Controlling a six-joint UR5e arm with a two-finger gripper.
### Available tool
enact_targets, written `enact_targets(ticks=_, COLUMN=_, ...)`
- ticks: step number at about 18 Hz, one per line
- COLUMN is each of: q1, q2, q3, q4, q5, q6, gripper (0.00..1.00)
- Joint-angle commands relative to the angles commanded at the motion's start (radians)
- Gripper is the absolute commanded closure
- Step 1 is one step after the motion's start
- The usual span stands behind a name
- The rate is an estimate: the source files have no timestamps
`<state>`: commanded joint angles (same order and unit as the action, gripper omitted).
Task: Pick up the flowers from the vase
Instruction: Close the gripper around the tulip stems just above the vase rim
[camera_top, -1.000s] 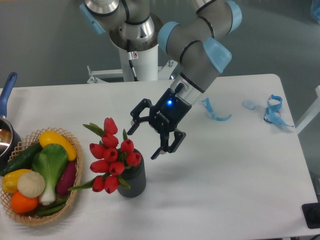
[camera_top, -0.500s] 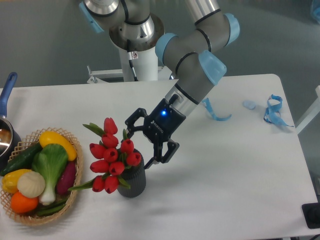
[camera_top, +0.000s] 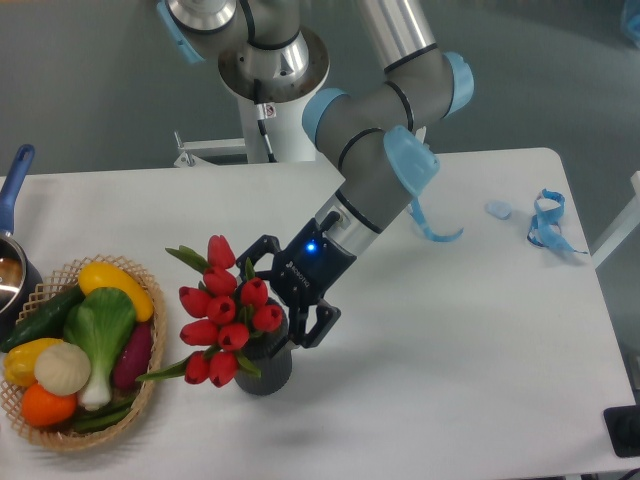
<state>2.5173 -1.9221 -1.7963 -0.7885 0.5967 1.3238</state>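
My gripper grips the flowers' stems just below the red buds next, to lift the flowers (camera_top: 222, 312) out of the vase (camera_top: 268, 365).
The flowers (camera_top: 222, 312), a bunch of red tulip buds with green leaves, stand in the vase (camera_top: 268, 365), a short dark grey ribbed cylinder near the table's front. They lean to the left over its rim. My gripper (camera_top: 277, 297) is open, with one finger (camera_top: 250, 256) at the upper right of the buds and the other (camera_top: 315, 330) just right of the vase's top. The jaws straddle the right side of the bunch just above the vase mouth. The stems are hidden inside the vase and behind the buds.
A woven basket (camera_top: 140, 395) of vegetables sits at the front left, close to the flowers. A dark pot with a blue handle (camera_top: 12, 185) is at the left edge. Blue ribbon pieces (camera_top: 545, 222) lie at the far right.
My gripper has moved down and to the left, from beside the bunch to straddling its right side at the vase mouth. It stays open. The flowers have not moved.
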Motion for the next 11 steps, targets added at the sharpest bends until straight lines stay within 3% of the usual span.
enact_targets(ticks=3, q1=0.000, q2=0.000, q3=0.000, q4=0.000, q5=0.000, q6=0.000, gripper=0.48)
enact_targets(ticks=7, q1=0.003, q2=0.009, q3=0.000, q4=0.000, q5=0.000, q6=-0.020, gripper=0.62)
enact_targets(ticks=11, q1=0.006, q2=0.024, q3=0.000, q4=0.000, q5=0.002, q6=-0.060, gripper=0.69)
